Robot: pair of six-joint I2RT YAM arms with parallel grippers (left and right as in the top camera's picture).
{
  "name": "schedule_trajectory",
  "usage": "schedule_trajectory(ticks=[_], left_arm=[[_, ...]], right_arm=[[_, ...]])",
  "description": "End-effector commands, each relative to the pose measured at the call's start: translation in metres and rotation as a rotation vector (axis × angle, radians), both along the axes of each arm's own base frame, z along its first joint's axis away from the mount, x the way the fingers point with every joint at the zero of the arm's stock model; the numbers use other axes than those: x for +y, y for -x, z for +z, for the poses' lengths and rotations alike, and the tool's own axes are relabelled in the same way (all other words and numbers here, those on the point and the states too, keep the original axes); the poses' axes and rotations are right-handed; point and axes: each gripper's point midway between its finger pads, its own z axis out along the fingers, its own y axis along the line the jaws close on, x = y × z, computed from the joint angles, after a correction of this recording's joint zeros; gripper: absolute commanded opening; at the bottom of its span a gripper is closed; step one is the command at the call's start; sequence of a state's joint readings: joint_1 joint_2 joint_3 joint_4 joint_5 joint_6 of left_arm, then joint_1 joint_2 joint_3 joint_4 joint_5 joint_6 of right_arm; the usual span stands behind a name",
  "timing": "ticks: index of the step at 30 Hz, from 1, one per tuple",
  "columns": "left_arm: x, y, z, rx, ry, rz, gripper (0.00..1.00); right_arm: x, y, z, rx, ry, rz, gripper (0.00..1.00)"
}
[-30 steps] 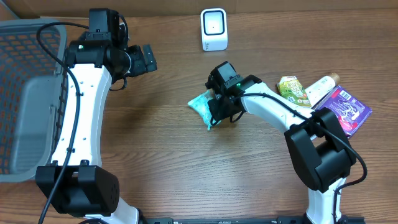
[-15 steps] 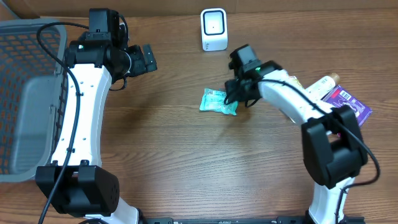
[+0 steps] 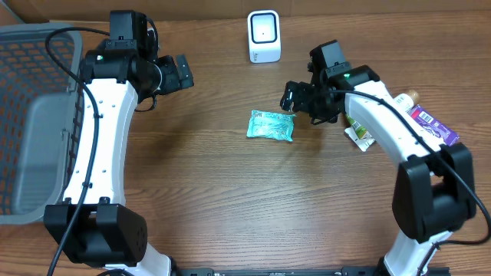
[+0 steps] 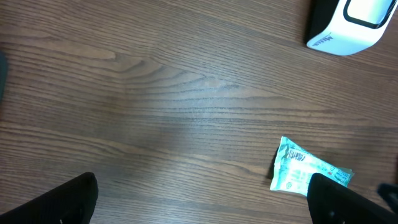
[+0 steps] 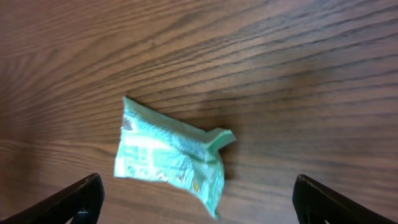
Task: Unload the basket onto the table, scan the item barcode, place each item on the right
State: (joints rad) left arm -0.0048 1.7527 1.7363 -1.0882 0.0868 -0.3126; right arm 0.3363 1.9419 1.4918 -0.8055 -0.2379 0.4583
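The right gripper grabs the teal snack packet by the end away from its barcode next, which leaves the barcode uncovered to scan.
A teal snack packet lies flat on the wooden table, a little below and in front of the white barcode scanner. Just to the packet's right hovers my right gripper, open and holding nothing. Its wrist view shows the packet lying loose between and ahead of the wide-spread fingertips. My left gripper hangs open at the upper left, well away from the packet. From the left wrist, the packet is at lower right and the scanner at top right.
A grey mesh basket fills the left edge. At the right sit a green pouch, a white bottle and a purple package, partly under my right arm.
My right gripper went from shut on the packet to open, letting it drop flat, and drew back up and to the right. The left arm stayed still.
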Motion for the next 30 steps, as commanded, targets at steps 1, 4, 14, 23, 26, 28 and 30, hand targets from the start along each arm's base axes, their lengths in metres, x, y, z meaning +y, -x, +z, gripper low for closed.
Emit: schedule_trajectory(ticks=[1,4,14,23,26,28,30], left_arm=[[-0.002,-0.001,0.011,-0.027,0.011,0.002,1.0],[-0.002,-0.001,0.011,-0.027,0.011,0.002,1.0],[-0.002,-0.001,0.011,-0.027,0.011,0.002,1.0],[-0.002,-0.001,0.011,-0.027,0.011,0.002,1.0],[-0.002,-0.001,0.011,-0.027,0.011,0.002,1.0],[-0.002,-0.001,0.011,-0.027,0.011,0.002,1.0],[-0.002,-0.001,0.011,-0.027,0.011,0.002,1.0]], right_arm=[[0.013,0.009,-0.032,0.081,-0.05,0.047,0.95],[0.023,0.01,-0.045,0.114,-0.103,0.067,0.9],[0.036,0.006,-0.068,0.118,-0.176,0.071,0.69],[0.05,0.025,-0.086,0.178,-0.291,0.036,0.25],[0.052,0.024,-0.084,0.174,-0.305,0.044,0.04],[0.057,0.022,-0.078,0.157,-0.34,0.072,0.04],[0.063,0.02,-0.067,0.132,-0.4,0.129,0.04]])
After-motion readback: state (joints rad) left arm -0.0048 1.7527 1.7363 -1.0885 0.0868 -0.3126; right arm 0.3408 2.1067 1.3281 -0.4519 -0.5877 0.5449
